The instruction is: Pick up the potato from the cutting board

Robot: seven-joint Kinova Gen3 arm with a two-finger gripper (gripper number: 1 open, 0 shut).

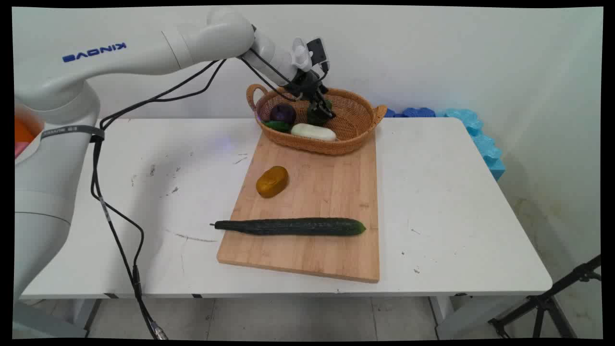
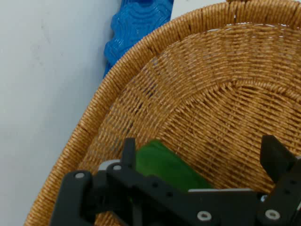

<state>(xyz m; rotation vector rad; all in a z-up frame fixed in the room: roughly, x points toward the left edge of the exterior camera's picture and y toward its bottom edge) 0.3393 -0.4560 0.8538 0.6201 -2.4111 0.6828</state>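
Observation:
My gripper grabs the yellow-brown potato by its long sides next, to add it to the vegetables in the wicker basket [image 1: 355, 143].
My gripper [image 1: 321, 109] reaches down into a wicker basket [image 1: 355, 143] at the back of the table. In the hand view its fingers [image 2: 129, 149] stand wide apart, so the gripper [image 2: 202, 151] is open. A green vegetable [image 2: 164, 165] lies on the basket's woven floor [image 2: 202, 94], close to the left finger and apart from the right one. The main view shows that dark green vegetable [image 1: 315, 117] right under the gripper. Beside it in the basket lie a purple round vegetable [image 1: 282, 114], a white oblong one [image 1: 313, 131] and another green piece [image 1: 276, 126].
A wooden cutting board [image 1: 326, 192] lies in front of the basket, touching it. On it are a brown potato [image 1: 272, 181] and a long dark cucumber [image 1: 288, 226] lying crosswise. Blue foam [image 1: 480, 139] lines the wall at the back right. Black cables [image 1: 120, 240] hang at the left.

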